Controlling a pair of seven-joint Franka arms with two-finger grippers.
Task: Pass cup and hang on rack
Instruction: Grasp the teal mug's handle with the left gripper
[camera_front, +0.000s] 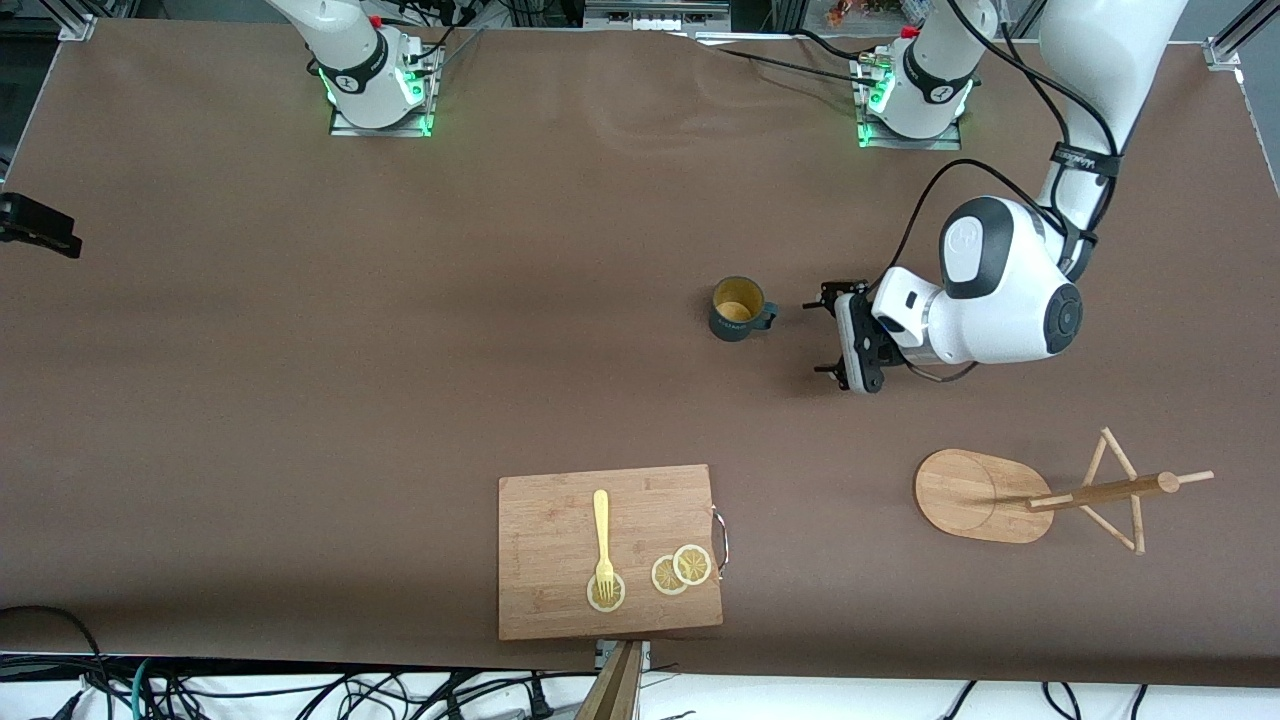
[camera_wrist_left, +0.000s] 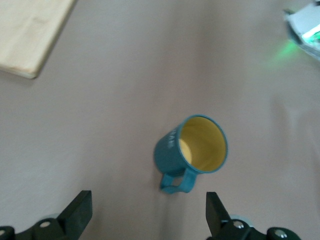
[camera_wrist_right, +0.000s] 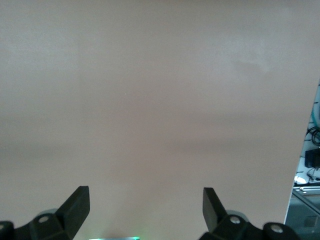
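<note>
My left gripper reaches the cup and grabs its handle (camera_front: 768, 316) next, which leaves the cup's opening (camera_front: 738, 299) free to go onto the rack.
The cup (camera_front: 740, 308), a small dark teal mug with a yellowish inside, stands upright near the middle of the table. Its handle points toward the left arm's end. My left gripper (camera_front: 822, 336) hovers low beside it on the handle side, open, with nothing between its fingers. In the left wrist view the cup (camera_wrist_left: 192, 150) sits a short way ahead of the open left gripper (camera_wrist_left: 149, 210). The rack (camera_front: 975, 495), light wood with an oval base, a post and thin pegs, stands nearer the front camera at the left arm's end. My right gripper (camera_wrist_right: 145, 207) is open over bare table.
A wooden cutting board (camera_front: 610, 550) lies near the table's front edge, carrying a yellow fork (camera_front: 602, 540) and lemon slices (camera_front: 682, 570). A corner of the board (camera_wrist_left: 30, 35) shows in the left wrist view. The arm bases (camera_front: 375, 85) stand along the table's back edge.
</note>
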